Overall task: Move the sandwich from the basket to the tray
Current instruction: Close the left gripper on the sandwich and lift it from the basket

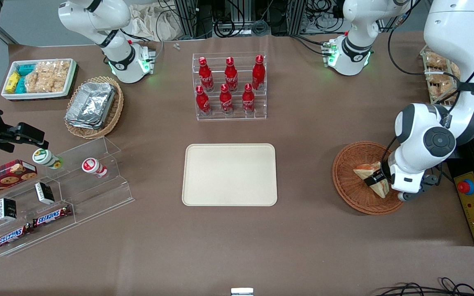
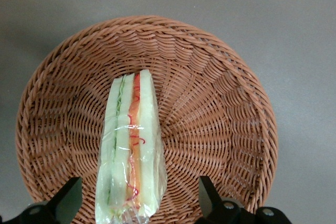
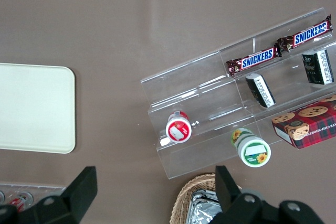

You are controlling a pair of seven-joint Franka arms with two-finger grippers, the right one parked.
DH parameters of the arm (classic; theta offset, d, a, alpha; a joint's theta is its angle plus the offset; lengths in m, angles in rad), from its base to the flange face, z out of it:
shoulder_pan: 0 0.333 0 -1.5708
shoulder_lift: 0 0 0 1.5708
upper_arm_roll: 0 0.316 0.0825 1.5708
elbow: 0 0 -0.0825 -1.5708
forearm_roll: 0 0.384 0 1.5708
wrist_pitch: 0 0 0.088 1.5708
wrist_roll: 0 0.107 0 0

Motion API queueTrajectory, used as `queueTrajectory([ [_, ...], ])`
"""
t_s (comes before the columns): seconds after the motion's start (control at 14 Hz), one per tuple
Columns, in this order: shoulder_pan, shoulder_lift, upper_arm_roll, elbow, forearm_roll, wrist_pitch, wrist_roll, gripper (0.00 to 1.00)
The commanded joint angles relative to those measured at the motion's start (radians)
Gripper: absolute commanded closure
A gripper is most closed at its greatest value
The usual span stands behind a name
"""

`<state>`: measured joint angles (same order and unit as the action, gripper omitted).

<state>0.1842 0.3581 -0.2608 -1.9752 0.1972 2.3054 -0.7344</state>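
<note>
I should next grab the wrapped sandwich by its wide end [image 2: 125, 203] with my gripper. Then I should place it from the basket onto the tray.
The sandwich [image 1: 365, 170], a plastic-wrapped wedge of pale bread with red and green filling [image 2: 130, 145], lies on its side in the round reddish-brown wicker basket [image 1: 344, 181] toward the working arm's end of the table. My gripper [image 1: 379, 181] hangs low over the basket, open, one finger on each side of the sandwich's wide end [image 2: 137, 200]. A gap shows between each of the fingers [image 2: 209, 196] and the wrapper. The cream tray [image 1: 229, 174] sits bare at the table's middle, well away from the basket [image 2: 220, 103].
A rack of red bottles [image 1: 231, 86] stands farther from the front camera than the tray. A yellow box with a red stop button [image 1: 473, 201] lies beside the basket. An acrylic snack shelf [image 1: 56, 193], a foil-container basket [image 1: 94, 107] and a white bin [image 1: 39, 78] sit toward the parked arm's end.
</note>
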Motion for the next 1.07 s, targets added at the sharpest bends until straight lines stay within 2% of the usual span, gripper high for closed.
queueTrajectory([
  [0.0, 0.003, 0.001, -0.003, -0.025, 0.030, 0.028, -0.042, 0.00],
  [0.43, 0.023, 0.012, 0.000, -0.091, 0.030, 0.100, -0.042, 0.00],
  [0.71, 0.021, 0.042, 0.014, -0.083, 0.030, 0.118, -0.042, 0.02],
  [0.79, 0.021, 0.047, 0.014, -0.079, 0.030, 0.118, -0.046, 0.20],
  [0.93, 0.020, 0.051, 0.014, -0.073, 0.030, 0.118, -0.082, 0.80],
  [1.0, 0.018, 0.050, 0.014, -0.071, 0.030, 0.118, -0.083, 1.00],
])
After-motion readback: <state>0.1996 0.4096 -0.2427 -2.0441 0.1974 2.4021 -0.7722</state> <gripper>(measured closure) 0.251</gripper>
